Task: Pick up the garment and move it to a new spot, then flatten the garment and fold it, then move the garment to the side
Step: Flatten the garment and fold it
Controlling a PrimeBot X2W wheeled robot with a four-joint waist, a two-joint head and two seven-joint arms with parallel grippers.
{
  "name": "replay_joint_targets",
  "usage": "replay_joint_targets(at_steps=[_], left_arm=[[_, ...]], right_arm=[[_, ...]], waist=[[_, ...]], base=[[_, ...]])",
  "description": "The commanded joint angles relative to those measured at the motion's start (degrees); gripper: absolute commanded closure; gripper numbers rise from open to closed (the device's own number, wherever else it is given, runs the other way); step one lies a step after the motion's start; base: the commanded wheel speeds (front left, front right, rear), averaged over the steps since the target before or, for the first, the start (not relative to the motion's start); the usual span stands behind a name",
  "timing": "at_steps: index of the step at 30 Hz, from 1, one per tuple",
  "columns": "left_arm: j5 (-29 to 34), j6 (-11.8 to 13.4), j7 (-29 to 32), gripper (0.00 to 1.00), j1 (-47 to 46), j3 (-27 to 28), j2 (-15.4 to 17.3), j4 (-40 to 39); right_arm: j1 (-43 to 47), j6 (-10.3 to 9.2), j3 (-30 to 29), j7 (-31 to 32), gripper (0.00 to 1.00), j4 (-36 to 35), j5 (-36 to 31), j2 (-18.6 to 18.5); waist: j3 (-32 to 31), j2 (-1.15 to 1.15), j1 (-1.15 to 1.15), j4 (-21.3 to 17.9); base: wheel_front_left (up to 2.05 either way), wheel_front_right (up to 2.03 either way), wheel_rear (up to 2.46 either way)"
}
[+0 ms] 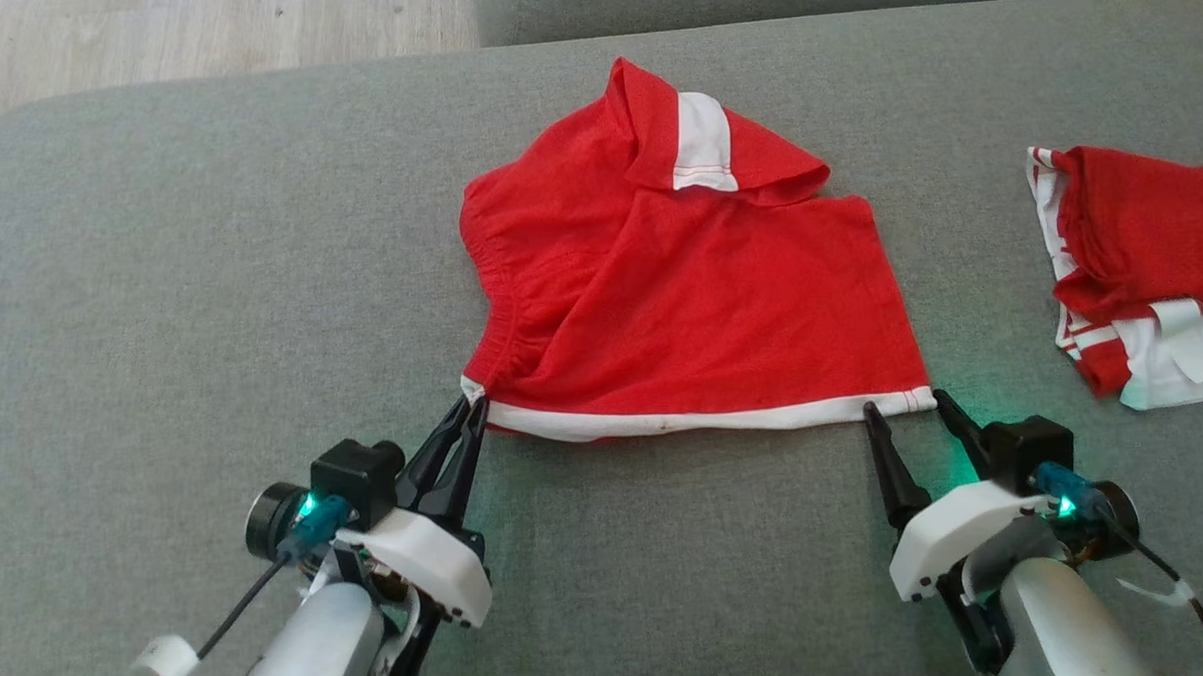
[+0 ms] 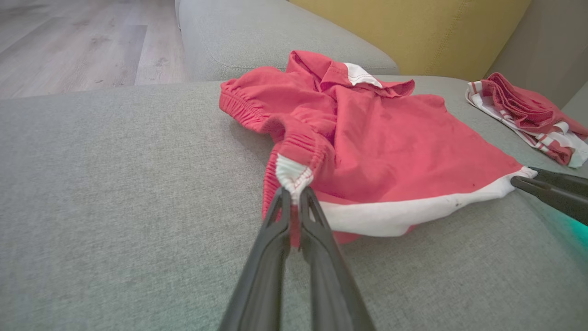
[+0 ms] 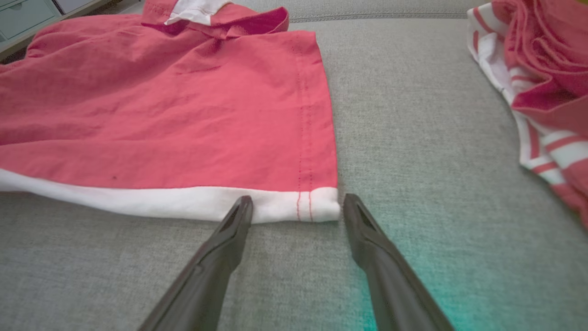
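My right gripper will pinch the garment by its white hem corner (image 1: 909, 400), where the edge ends free, because the red cloth (image 1: 753, 309) is still rumpled and folded over on the cushion.
The garment (image 1: 690, 295) is a pair of red shorts with a white side stripe, spread on the grey cushion with its far part folded over. My left gripper (image 1: 469, 408) is shut on the garment's near left corner, where the white seam end (image 2: 294, 177) bunches between the fingertips. My right gripper (image 1: 904, 402) stands open at the near right corner, its fingers either side of the white hem end (image 3: 317, 209) and resting at the cushion. In the left wrist view the right gripper's fingers (image 2: 551, 188) show at the garment's (image 2: 381, 151) near right corner.
A second red and white striped garment (image 1: 1139, 269) lies folded at the right edge of the cushion (image 1: 160, 293). Wooden floor (image 1: 201, 42) lies beyond the cushion's far left edge. A yellow backrest (image 2: 413, 32) rises behind in the left wrist view.
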Motion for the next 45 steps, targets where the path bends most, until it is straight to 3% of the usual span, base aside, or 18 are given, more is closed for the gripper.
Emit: replay_joint_targets(at_steps=[1,6,7,8,9,10,26,32,37,45], left_arm=[[-0.63,0.27,-0.73,1.00,-2.11,1.60,0.91,-1.61],[-0.74,0.33,-0.70,1.00,-2.26,1.33,1.06,-1.52],[-0.77,0.35,-0.70,1.00,-2.29,1.28,1.07,-1.50],[-0.79,0.36,-0.69,1.00,-2.33,1.23,1.08,-1.48],[-0.82,0.38,-0.68,1.00,-2.35,1.16,1.08,-1.47],[-0.84,0.40,-0.66,1.00,-2.37,1.08,1.08,-1.47],[-0.95,1.86,-2.09,1.00,-3.81,2.28,2.87,-2.97],[-0.68,2.16,-2.19,1.00,-8.32,3.54,3.83,-5.80],[-0.08,2.74,-1.99,1.00,-11.76,4.41,4.75,-9.22],[0.43,6.62,0.83,1.00,-13.70,6.54,6.31,-20.95]], right_arm=[[-1.20,0.39,1.15,0.04,0.00,-1.18,-0.37,-0.13],[-1.40,0.39,1.25,0.21,0.00,-0.82,-0.32,-0.13],[-1.45,0.39,1.33,0.23,0.25,-0.75,-0.29,-0.13],[-1.50,0.39,1.40,0.23,0.59,-0.68,-0.27,-0.13],[-1.55,0.39,1.45,0.21,0.85,-0.62,-0.26,-0.13],[-1.59,0.39,1.48,0.18,1.00,-0.56,-0.27,-0.13],[-3.88,0.39,1.51,-4.13,1.00,-6.91,1.80,-0.13],[-7.12,0.39,2.01,-4.52,1.00,-13.89,3.72,-0.67],[-10.02,0.39,3.43,-3.99,1.00,-20.69,5.40,-4.20],[-10.48,0.39,1.10,2.75,1.00,-34.86,6.43,-7.40]], waist=[[0.10,0.00,0.00,-0.02],[-0.01,0.00,0.00,-0.09],[-0.03,0.00,0.00,-0.09],[-0.05,0.00,0.00,-0.09],[-0.07,0.00,0.00,-0.08],[-0.08,0.00,0.00,-0.08],[-2.10,0.00,0.00,-1.20],[-4.59,0.00,0.00,-1.85],[-7.99,0.00,0.00,-2.35],[-11.94,0.00,0.00,-2.07]], base=[[0.00,0.00,0.00],[0.00,0.00,0.00],[0.00,0.00,0.00],[0.00,0.00,0.00],[0.00,0.00,0.00],[0.00,0.00,0.00],[0.00,0.00,0.00],[0.00,0.00,0.00],[0.00,0.00,0.00],[0.00,0.00,0.00]])
